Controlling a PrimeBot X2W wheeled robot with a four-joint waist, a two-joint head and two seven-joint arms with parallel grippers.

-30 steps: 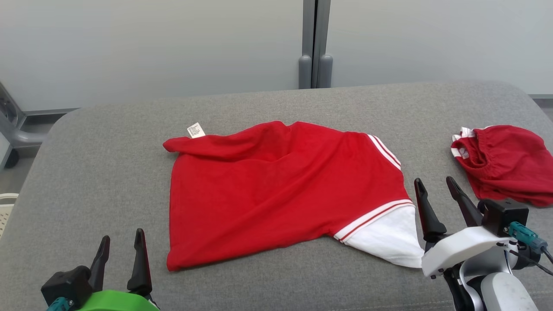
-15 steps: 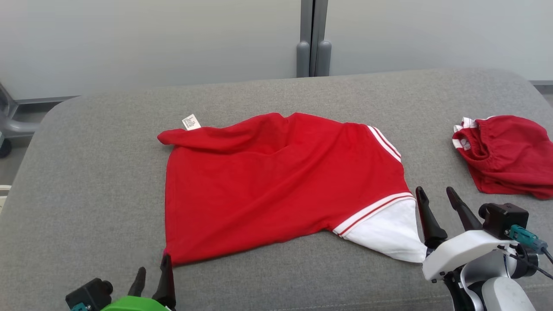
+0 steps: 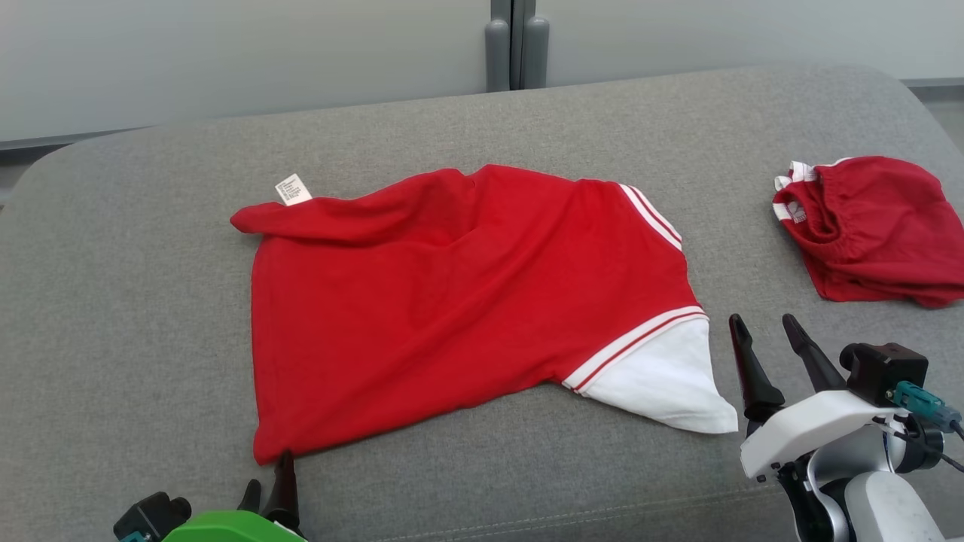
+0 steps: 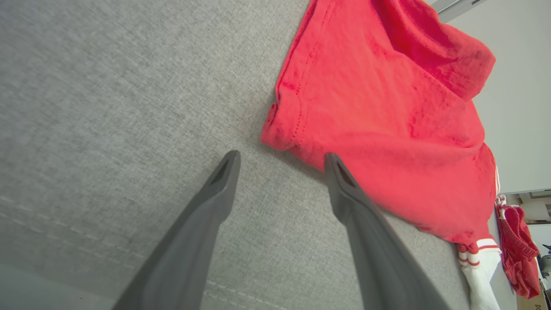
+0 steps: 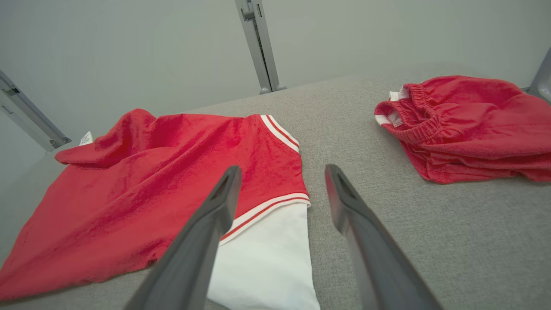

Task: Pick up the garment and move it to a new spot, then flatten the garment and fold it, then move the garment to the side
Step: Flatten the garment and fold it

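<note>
The garment's red body (image 3: 407, 316) lies rumpled on the cushion, and its stitched hem corner (image 3: 267, 451) curls up a little. My left gripper should grab the garment by that corner next.
The garment (image 3: 452, 301) is a red shirt with a white striped sleeve (image 3: 655, 376), lying mostly spread on the grey cushioned surface (image 3: 113, 301). My left gripper (image 3: 269, 473) is open at the bottom edge, fingertips just short of the shirt's near left corner. In the left wrist view that corner of the garment (image 4: 280, 133) lies slightly beyond the open left gripper (image 4: 280, 157). My right gripper (image 3: 761, 322) is open, hovering just right of the white sleeve. In the right wrist view the right gripper (image 5: 282, 168) points over the garment's (image 5: 142, 189) sleeve edge.
A second red piece of clothing (image 3: 881, 226) with an elastic band lies bunched at the right edge, also in view as the bunched clothing (image 5: 465, 125). A white label (image 3: 292, 190) sticks out at the shirt's far left corner. A pale wall with a grey post (image 3: 516, 41) stands behind.
The head camera has tilted down, shifting the whole picture. My left gripper has moved down to the shirt's near left corner. The right gripper stays beside the white sleeve.
</note>
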